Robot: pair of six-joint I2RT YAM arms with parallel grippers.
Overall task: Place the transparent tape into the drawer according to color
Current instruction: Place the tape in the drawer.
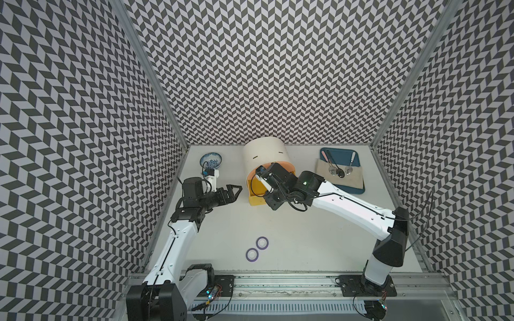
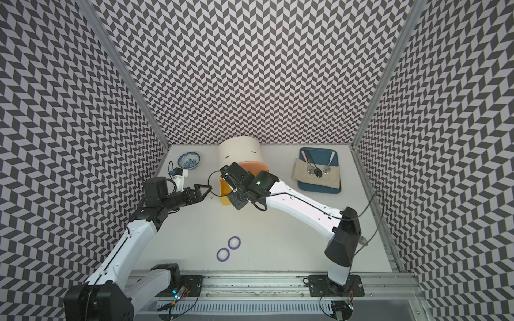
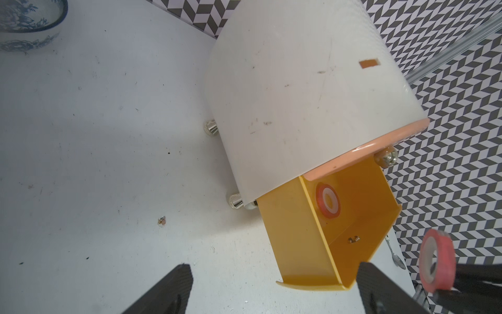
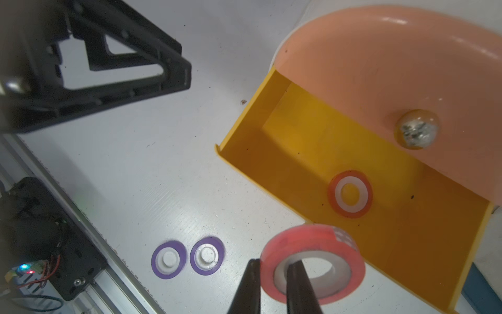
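The ring would drop short if I opened my right gripper now, because the drawer's front edge and the table are below. I should move the ring about 6 cm outward and about 1 cm down, into the drawer, before I let it go.
The white arch-topped cabinet [image 1: 264, 155] stands at the back with its yellow drawer [image 4: 312, 141] pulled out under the shut peach-pink front [image 4: 380, 68]. One red-pink tape ring [image 4: 350, 194] lies flat on the yellow drawer's floor. My right gripper [image 4: 274, 263] is shut on a second red-pink tape ring [image 4: 312, 244], with one finger inside its white core. It holds the ring by the drawer's front edge. Two purple tape rings [image 1: 262, 242] [image 1: 252, 254] lie side by side on the table nearer the front. My left gripper [image 1: 236, 193] hangs open and empty just left of the yellow drawer.
A blue-and-white bowl [image 1: 210, 160] sits at the back left, behind my left wrist. At the back right is a blue tray [image 1: 339, 152] with a beige cloth and spoons on it. My right wrist covers most of the open drawer in both top views.
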